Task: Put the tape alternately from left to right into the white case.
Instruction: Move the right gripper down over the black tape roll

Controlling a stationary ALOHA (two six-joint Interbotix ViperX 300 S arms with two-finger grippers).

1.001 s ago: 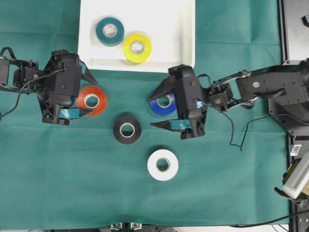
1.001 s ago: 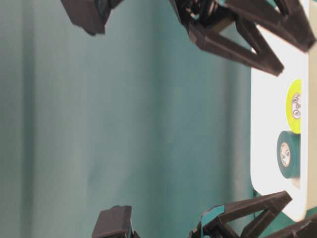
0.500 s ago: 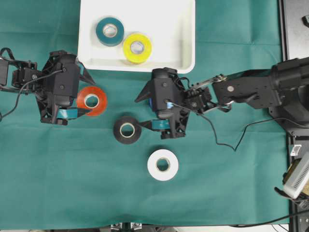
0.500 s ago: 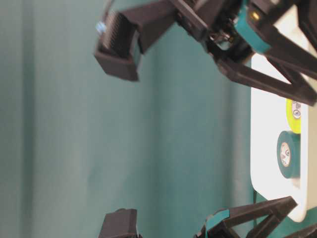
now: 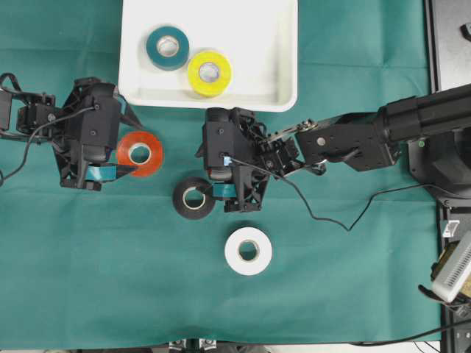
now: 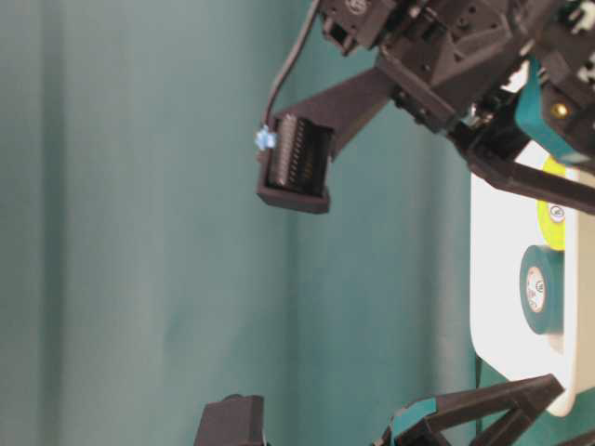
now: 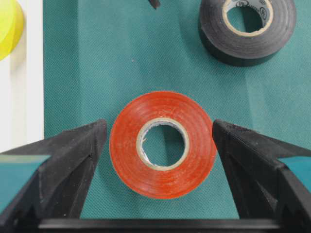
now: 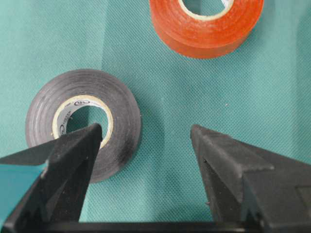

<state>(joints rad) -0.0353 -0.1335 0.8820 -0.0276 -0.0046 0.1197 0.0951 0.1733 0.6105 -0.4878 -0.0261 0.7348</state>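
My right gripper lowers next before it closes on the black roll, since my fingers stop above the black roll's top side.
The white case at the top holds a teal roll of tape and a yellow roll. On the green cloth lie a red roll, a black roll and a white roll. My left gripper is open with a finger on each side of the red roll, apart from it. My right gripper is open just right of the black roll. One finger overlaps that roll's core and bare cloth lies between the jaws.
A cable trails on the cloth below the right arm. Black equipment stands along the right edge. The cloth's front edge runs below the white roll. In the table-level view the case lies at the right.
My right gripper has swept left from the blue roll, which its arm now covers, to the black roll. The left gripper and red roll have not moved.
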